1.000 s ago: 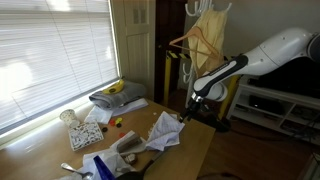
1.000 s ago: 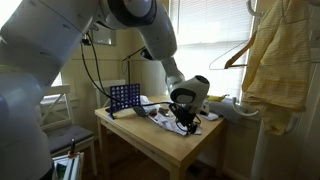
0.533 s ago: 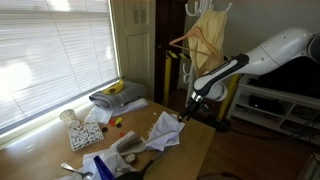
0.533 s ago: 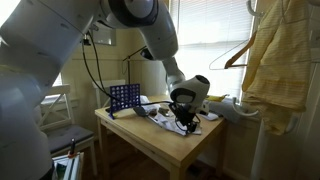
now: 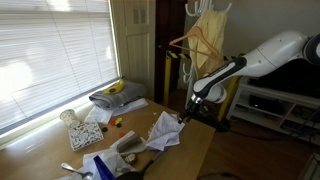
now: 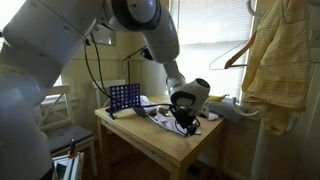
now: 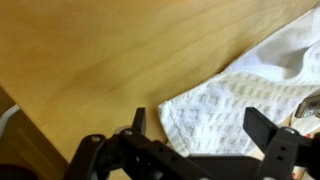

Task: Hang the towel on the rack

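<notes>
My gripper pinches the white towel by its corner at the towel's edge [image 5: 180, 123] next, so the rest of the towel stays free to drape over the rack [image 5: 200, 20].
A white waffle-weave towel [image 5: 162, 131] lies crumpled on the wooden table [image 5: 195, 145]; it also shows in the other exterior view [image 6: 190, 122] and fills the right of the wrist view [image 7: 240, 105]. My gripper [image 7: 198, 125] hangs just above the towel's corner with its jaws open, one finger [image 7: 138, 121] over bare wood and the other [image 7: 268, 128] over cloth. In the exterior views the gripper [image 5: 187, 110] [image 6: 183, 120] sits low at the towel's edge. The rack [image 5: 200, 20] stands behind the table with a wooden hanger [image 5: 196, 42] and a yellow cloth [image 6: 275, 65] on it.
A blue grid game [image 6: 123, 97] stands at the table's far end. Folded cloths with a banana [image 5: 117, 95], a patterned box [image 5: 85, 130] and small items lie on the table. Window blinds [image 5: 55, 55] run along one side.
</notes>
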Available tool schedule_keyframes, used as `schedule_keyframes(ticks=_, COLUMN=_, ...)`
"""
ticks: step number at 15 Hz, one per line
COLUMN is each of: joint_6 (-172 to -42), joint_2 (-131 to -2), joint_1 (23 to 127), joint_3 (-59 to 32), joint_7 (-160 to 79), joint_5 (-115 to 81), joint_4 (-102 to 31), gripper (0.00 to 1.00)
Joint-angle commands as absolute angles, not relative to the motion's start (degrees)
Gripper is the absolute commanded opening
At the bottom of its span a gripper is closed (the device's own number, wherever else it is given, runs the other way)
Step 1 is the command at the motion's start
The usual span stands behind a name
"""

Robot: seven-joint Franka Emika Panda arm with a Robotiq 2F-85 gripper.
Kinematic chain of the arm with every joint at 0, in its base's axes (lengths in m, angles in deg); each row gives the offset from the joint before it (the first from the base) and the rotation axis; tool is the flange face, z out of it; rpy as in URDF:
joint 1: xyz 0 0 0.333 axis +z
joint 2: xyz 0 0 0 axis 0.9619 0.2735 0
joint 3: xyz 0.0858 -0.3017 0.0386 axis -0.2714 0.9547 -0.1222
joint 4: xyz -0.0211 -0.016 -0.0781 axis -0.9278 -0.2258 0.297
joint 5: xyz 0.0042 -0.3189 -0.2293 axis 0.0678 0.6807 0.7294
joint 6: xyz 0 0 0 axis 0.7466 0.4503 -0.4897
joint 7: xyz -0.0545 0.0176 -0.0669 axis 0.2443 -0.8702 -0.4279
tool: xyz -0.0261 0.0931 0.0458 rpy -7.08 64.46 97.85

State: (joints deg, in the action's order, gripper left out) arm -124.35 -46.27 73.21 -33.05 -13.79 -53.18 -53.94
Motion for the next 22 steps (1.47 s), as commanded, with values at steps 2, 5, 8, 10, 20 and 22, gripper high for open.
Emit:
schedule_keyframes(ticks=2, joint_6=-125.92, joint_2=-43.40, joint_1=72.62, joint_3=-34.26, joint_7=-15.42, joint_5=-50.81, joint_4=-51.31, gripper=1.00)
schedule_keyframes(ticks=5, joint_6=-126.41, joint_2=-42.56, joint_1=72.35, joint_3=-34.74, joint_7=-15.40, joint_5=-50.62, joint_4=-50.58, gripper=1.00)
schedule_keyframes(ticks=8, joint_6=-126.21, joint_2=-41.70, joint_1=72.04, joint_3=-35.30, joint_7=-15.13, joint_5=-50.55, joint_4=-49.75, gripper=1.00)
schedule_keyframes(ticks=10, joint_6=-126.01, joint_2=-41.19, joint_1=71.91, joint_3=-35.55, joint_7=-15.06, joint_5=-50.49, joint_4=-49.13, gripper=1.00)
schedule_keyframes(ticks=20, joint_6=-122.50, joint_2=-39.42, joint_1=71.36, joint_3=-36.52, joint_7=-15.43, joint_5=-50.04, joint_4=-46.62, gripper=0.68)
schedule_keyframes(ticks=22, joint_6=-121.95, joint_2=-39.40, joint_1=71.41, joint_3=-36.43, joint_7=-15.49, joint_5=-50.07, joint_4=-46.40, gripper=0.54)
